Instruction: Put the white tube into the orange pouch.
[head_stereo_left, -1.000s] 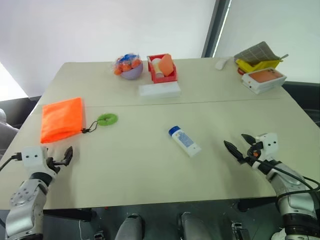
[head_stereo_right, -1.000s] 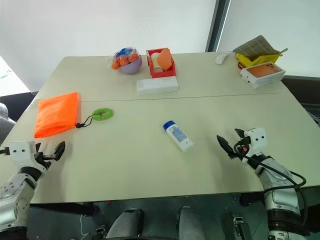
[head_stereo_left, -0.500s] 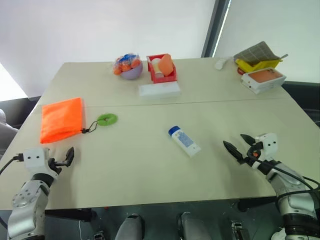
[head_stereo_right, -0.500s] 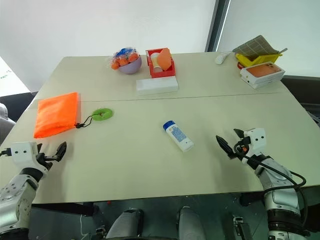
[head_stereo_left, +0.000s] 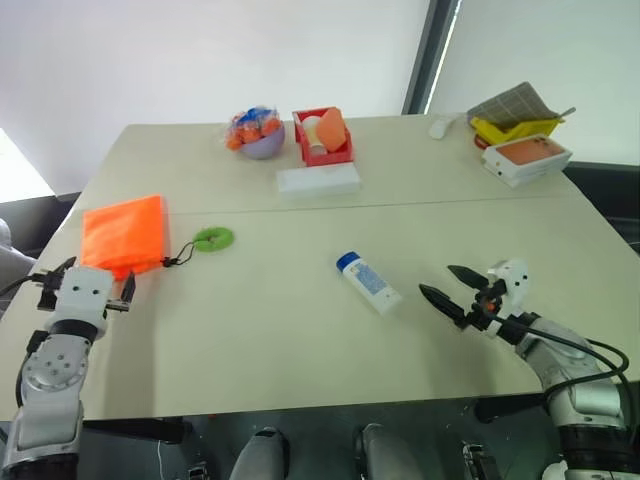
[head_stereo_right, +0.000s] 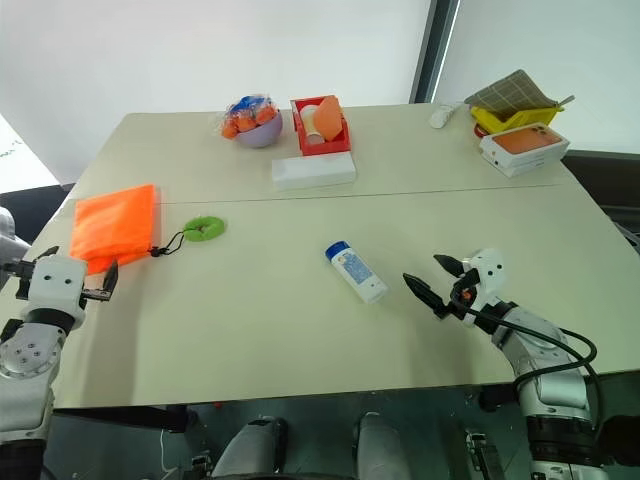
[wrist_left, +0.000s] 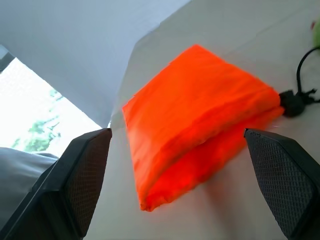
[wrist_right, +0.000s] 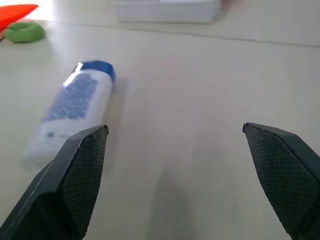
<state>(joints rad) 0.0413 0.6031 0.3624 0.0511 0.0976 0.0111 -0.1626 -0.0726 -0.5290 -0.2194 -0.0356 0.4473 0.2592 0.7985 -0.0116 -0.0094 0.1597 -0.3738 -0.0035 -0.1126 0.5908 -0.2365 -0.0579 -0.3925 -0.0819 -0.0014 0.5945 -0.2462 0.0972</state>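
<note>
The orange pouch has its open hem (head_stereo_left: 122, 272) standing up while the rest of the cloth (head_stereo_left: 125, 228) lies flat, so my left gripper will grab the pouch by that hem next.
The white tube (head_stereo_left: 369, 282) with a blue cap lies flat at the middle of the table, also in the right wrist view (wrist_right: 75, 117). My right gripper (head_stereo_left: 438, 281) is open just to its right, pointing at it, apart from it. The orange pouch (head_stereo_left: 124, 236) lies flat at the left, its black cord ending in a green ring (head_stereo_left: 213, 238). My left gripper (head_stereo_left: 92, 278) is open at the pouch's near end; the left wrist view shows the pouch (wrist_left: 200, 130) lying ahead of the spread fingers, untouched.
Along the far side stand a purple bowl (head_stereo_left: 260, 135) of orange items, a red box (head_stereo_left: 325, 135) and a long flat white box (head_stereo_left: 319, 181). At the far right are an orange-topped white box (head_stereo_left: 527, 158) and a yellow tray (head_stereo_left: 515, 128) under a cloth.
My left gripper has risen and rolled so its fingers stand side by side at the pouch's near end. My right gripper has moved left toward the tube. Both stay open.
</note>
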